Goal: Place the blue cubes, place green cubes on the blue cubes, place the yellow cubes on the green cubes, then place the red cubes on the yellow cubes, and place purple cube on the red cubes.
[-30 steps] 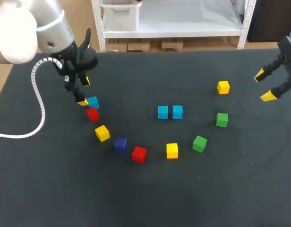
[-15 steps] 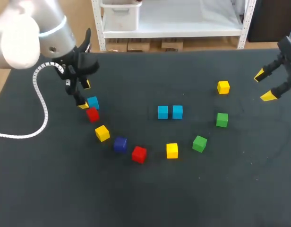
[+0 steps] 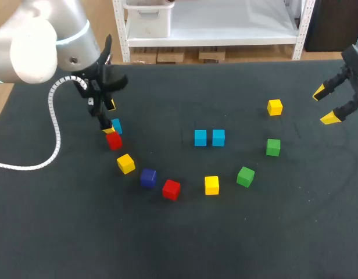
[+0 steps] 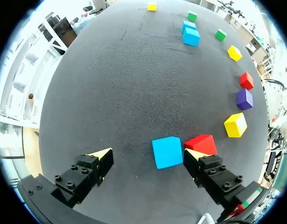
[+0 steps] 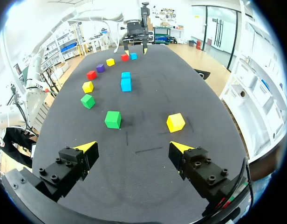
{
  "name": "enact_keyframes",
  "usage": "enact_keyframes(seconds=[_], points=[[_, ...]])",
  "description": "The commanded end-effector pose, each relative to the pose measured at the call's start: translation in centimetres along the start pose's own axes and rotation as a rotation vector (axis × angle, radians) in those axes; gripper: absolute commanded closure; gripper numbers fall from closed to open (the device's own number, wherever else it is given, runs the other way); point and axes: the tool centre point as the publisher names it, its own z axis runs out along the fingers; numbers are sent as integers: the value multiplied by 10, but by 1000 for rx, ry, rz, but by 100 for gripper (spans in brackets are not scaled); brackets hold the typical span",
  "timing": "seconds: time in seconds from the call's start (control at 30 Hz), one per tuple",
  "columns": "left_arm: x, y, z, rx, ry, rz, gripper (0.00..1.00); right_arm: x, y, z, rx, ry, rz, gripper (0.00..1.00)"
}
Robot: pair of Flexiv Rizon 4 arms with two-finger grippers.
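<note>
The left gripper picks up the lone blue cube (image 3: 116,125) by its opposite sides next, to set it in line with the other blue cubes.
My left gripper (image 3: 109,117) stands open low over the table's left side, a lone blue cube (image 3: 116,125) between its fingers. In the left wrist view this blue cube (image 4: 167,151) lies nearer one finger of the gripper (image 4: 149,155), and a red cube (image 4: 201,142) sits just beyond it. Two blue cubes (image 3: 209,138) sit side by side mid-table. Around them curve a yellow cube (image 3: 125,164), a purple cube (image 3: 147,178), a red cube (image 3: 171,189), a yellow cube (image 3: 211,185) and two green cubes (image 3: 245,176). My right gripper (image 3: 328,105) hangs open at the far right, holding nothing.
Another yellow cube (image 3: 275,107) lies at the back right, ahead of the right gripper (image 5: 133,148) beside a green cube (image 5: 112,119). The left arm's white coiled cable (image 3: 51,125) drapes over the table's left edge.
My left gripper has shifted right and a little nearer, so its fingers now straddle the lone blue cube. The right arm and all cubes have stayed put.
</note>
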Motion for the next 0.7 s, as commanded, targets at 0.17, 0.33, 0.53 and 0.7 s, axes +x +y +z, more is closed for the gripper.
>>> enact_keyframes(seconds=[0.17, 0.33, 0.53, 0.7], points=[[1, -7, -2, -15, 37, -43, 0, 0, 0, 0, 1, -2, -1, 0], [2, -8, -1, -26, 41, -62, 0, 0, 0, 0, 1, -2, -1, 0], [2, -12, 0, -27, 37, -74, 60, 0, 0, 0, 1, -2, -1, 0], [2, -15, 1, -34, 32, -73, 100, 0, 0, 0, 1, -2, -1, 0]])
